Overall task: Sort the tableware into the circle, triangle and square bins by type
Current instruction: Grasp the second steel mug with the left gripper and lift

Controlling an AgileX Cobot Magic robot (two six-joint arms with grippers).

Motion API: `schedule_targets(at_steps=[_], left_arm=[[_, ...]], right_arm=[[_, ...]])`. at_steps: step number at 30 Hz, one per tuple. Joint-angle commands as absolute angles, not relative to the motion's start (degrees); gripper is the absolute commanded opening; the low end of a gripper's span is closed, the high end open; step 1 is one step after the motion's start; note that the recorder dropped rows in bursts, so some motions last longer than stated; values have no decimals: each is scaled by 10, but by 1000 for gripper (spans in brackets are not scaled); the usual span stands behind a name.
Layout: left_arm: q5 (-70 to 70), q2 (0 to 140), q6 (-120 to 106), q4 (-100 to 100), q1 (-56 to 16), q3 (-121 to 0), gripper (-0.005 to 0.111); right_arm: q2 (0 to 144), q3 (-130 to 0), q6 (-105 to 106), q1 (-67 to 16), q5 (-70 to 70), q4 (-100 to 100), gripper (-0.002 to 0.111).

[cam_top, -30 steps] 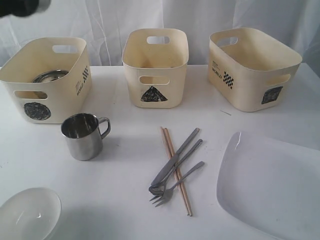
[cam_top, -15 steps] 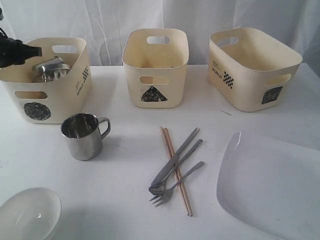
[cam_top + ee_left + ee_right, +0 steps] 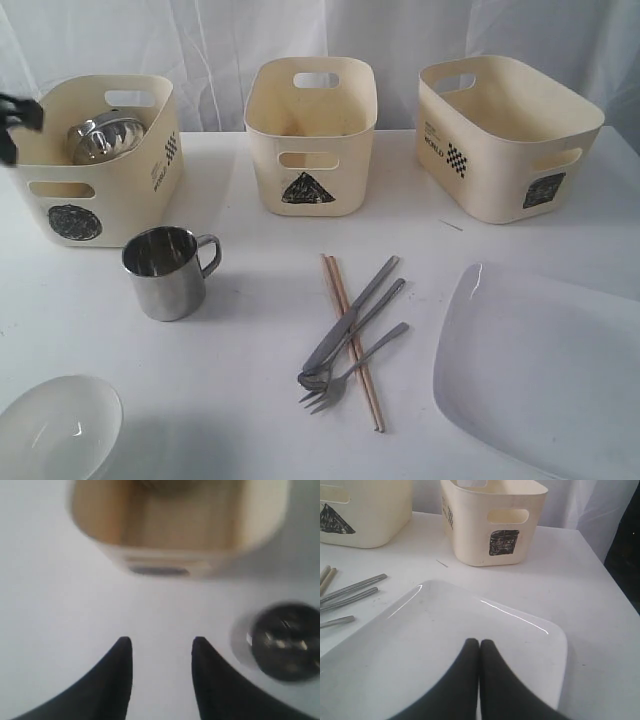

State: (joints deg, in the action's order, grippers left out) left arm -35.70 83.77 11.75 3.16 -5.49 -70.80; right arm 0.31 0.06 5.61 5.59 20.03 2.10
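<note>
The left gripper picks up the upright steel mug by its rim (image 3: 125,258) next, for the circle bin (image 3: 100,190).
My left gripper (image 3: 14,128) shows at the far left edge, just outside the circle bin (image 3: 100,190). It is open and empty (image 3: 162,642), hanging over bare table. A tilted steel mug (image 3: 105,138) lies inside that bin. Another steel mug (image 3: 165,272) stands upright on the table in front of the bin (image 3: 286,641). The white bowl (image 3: 55,428) sits at the near left. A knife, a fork and a spoon (image 3: 350,335) lie mid-table across the tan chopsticks (image 3: 365,385). My right gripper (image 3: 479,642) is shut, empty, above the large white plate (image 3: 420,630); the exterior view does not show it.
The triangle bin (image 3: 310,135) stands at the back centre and the square bin (image 3: 505,135) at the back right. The plate (image 3: 540,370) fills the near right corner. White curtains hang behind the table.
My left arm came over the circle bin with a steel mug, let it go there, and has drawn back to the left. Everything else is unmoved.
</note>
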Motion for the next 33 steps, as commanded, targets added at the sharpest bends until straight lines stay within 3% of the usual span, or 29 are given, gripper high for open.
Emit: schedule_targets(at_steps=[1,6,19,21,25,33], left_arm=[[-347,859,-51,-177,-88,-645,44],[-241,909,-36,-210,-119,-609,44],[-177,1023,-24,-219,-127,-608,44],[-177,1024,-24,-219,-127,-608,37],[-192,1011,-24,-219,-127,-608,0],[-204,826,-65,-195,-127,-655,0]], right_arm=[[0,0,56,58,200,17,0],[0,0,56,58,200,17,0],[0,0,56,58,200,16,0],[0,0,56,58,200,16,0],[0,0,56,58,200,16,0],[0,0,56,58,200,16,0]])
